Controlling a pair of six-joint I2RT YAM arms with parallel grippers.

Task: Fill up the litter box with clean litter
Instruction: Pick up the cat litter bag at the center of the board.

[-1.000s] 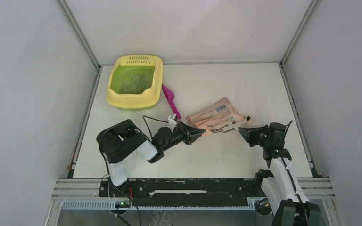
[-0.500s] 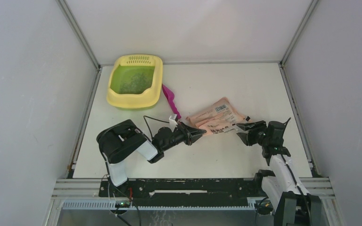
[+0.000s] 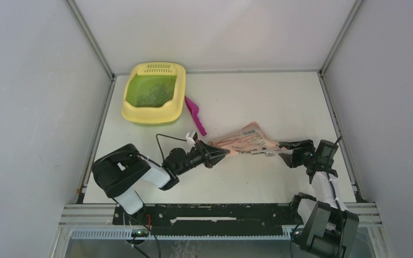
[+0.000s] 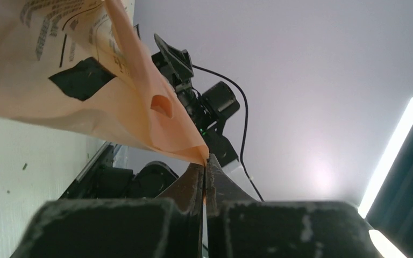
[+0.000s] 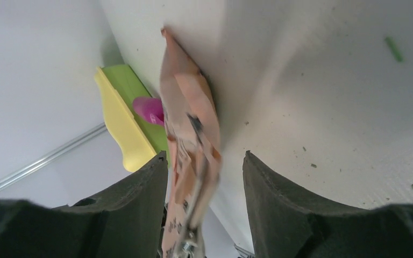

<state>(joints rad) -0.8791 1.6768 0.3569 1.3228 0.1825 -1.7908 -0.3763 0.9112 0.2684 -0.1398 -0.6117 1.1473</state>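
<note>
The robot's right gripper should next grip the loose end of the peach bag, opposite the left gripper's corner of the bag, to carry the bag stretched and lay it flat.
The pale yellow litter box (image 3: 130,110) stands at the far left, with a thin speckle of clean litter (image 3: 151,92) on its green floor. The peach bag (image 3: 247,141) lies mid-table between my grippers. My left gripper (image 3: 221,152) is shut on the bag's left corner; the left wrist view shows the jaws (image 4: 205,161) pinching the bag (image 4: 86,80). My right gripper (image 3: 286,151) is open at the bag's right end. In the right wrist view the bag (image 5: 188,107) hangs between the spread fingers (image 5: 205,156), and I cannot tell whether it touches them.
A magenta scoop (image 3: 195,113) lies on the table just right of the litter box; it also shows in the right wrist view (image 5: 149,109) next to the box (image 5: 115,118). Grey walls enclose the table on three sides.
The left arm has drawn back to the left, pulling the bag's corner with it. The right gripper has opened, and the bag's end is between its fingers. The scoop is still uncovered.
</note>
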